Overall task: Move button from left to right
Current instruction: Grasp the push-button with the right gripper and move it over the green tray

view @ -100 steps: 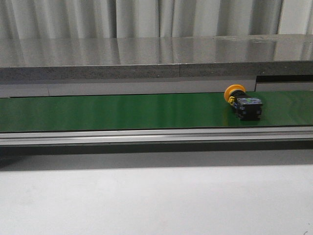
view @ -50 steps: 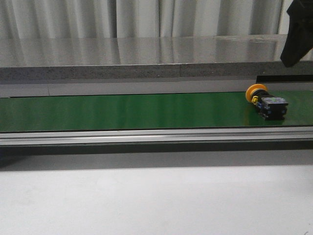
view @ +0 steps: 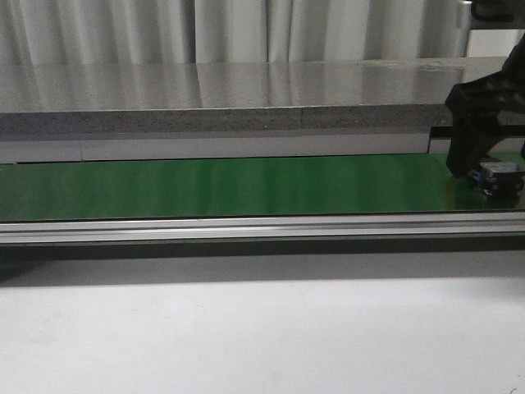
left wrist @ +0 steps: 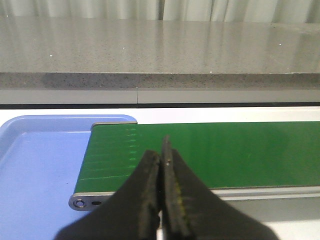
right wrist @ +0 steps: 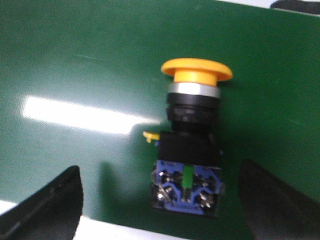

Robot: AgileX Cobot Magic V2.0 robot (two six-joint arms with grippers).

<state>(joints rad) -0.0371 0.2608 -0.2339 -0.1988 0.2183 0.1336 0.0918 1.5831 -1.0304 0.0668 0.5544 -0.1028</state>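
Observation:
My right gripper's fingers reach down beside the button's dark body, so it is now time for my right gripper to close.
The button lies on its side on the green belt, with its yellow mushroom head, black body and blue-green terminal block showing. In the front view only its dark body shows at the far right, behind my right gripper. My right gripper is open above it, one finger on each side of the terminal block, not touching it. My left gripper is shut and empty, over the left end of the belt.
A blue tray sits beside the belt's left end. A grey stone ledge runs behind the belt. An aluminium rail edges the belt at the front, with the white tabletop before it.
The button has travelled right along the belt. My right gripper has come down from the upper right and now stands over the button, hiding its yellow head in the front view.

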